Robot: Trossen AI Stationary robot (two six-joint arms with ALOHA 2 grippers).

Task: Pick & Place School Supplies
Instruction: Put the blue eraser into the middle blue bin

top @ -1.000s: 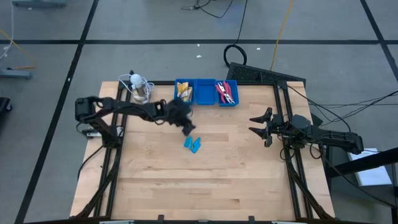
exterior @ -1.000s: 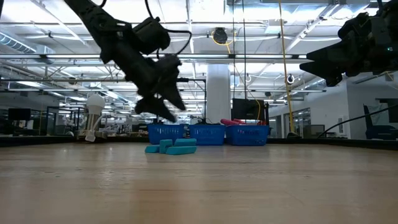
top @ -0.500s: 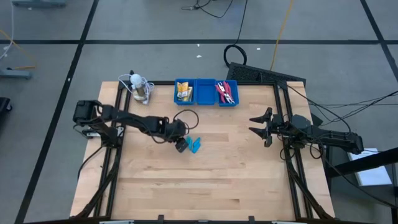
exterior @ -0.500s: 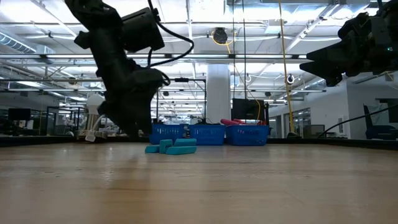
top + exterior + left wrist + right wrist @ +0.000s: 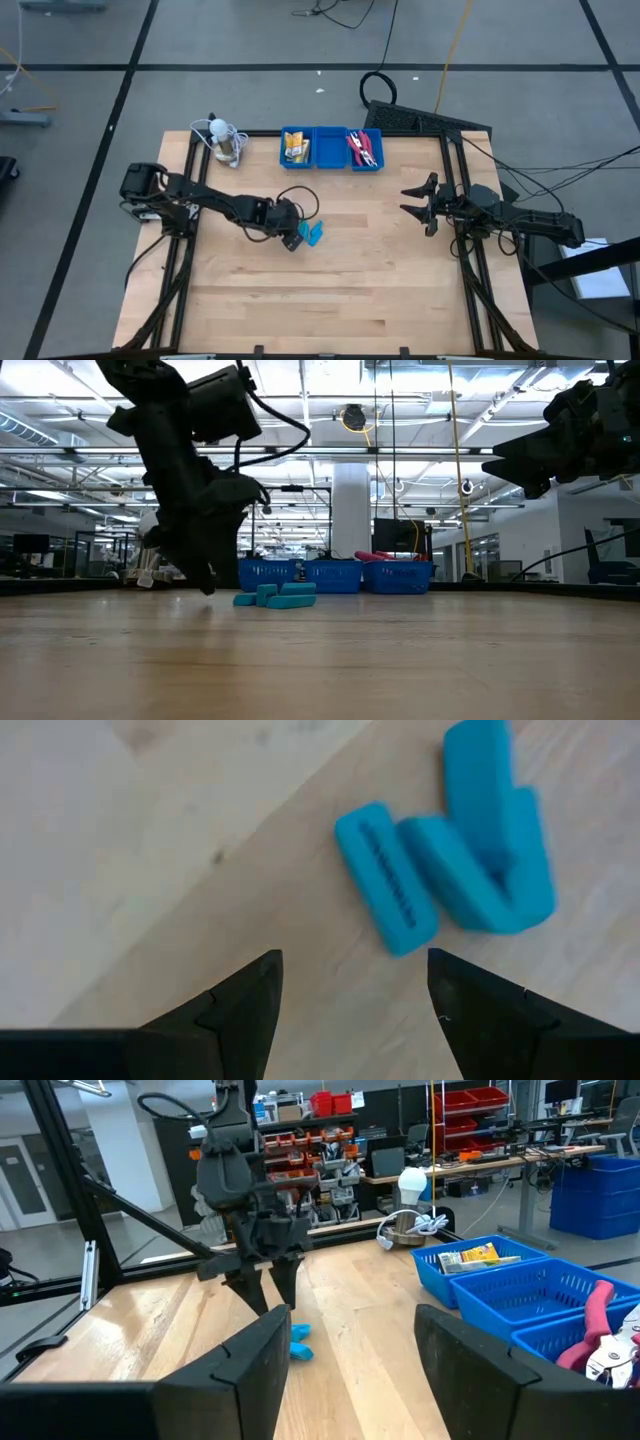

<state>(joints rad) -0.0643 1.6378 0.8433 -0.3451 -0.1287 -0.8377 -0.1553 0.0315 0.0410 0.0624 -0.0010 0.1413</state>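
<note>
My left gripper grips the lettered light-blue piece by its long edges next, to pack it into the blue tray (image 5: 331, 148).
Four small light-blue pieces (image 5: 312, 233) lie huddled on the wooden table, shown close in the left wrist view (image 5: 440, 870) and in the low view (image 5: 275, 597). My left gripper (image 5: 293, 239) hangs low over the table just left of them, open (image 5: 355, 1010), fingers pointing down and touching nothing. Yellow-orange packets (image 5: 295, 148) lie in the blue tray's left compartment. Red-handled tools (image 5: 364, 150) lie in its right compartment. My right gripper (image 5: 408, 198) waits open above the table's right side (image 5: 350, 1370).
The blue three-compartment tray (image 5: 331, 148) stands at the table's far edge, its middle compartment bare. A white round object with a coiled cable (image 5: 222, 140) sits at the far left corner. Bare wood stretches from the blue pieces to the near edge.
My left gripper has swung from near the tray toward the table's near edge and come down, its fingers tipping to point down, until it hangs low just left of the light-blue pieces. The pieces have stayed where they were.
</note>
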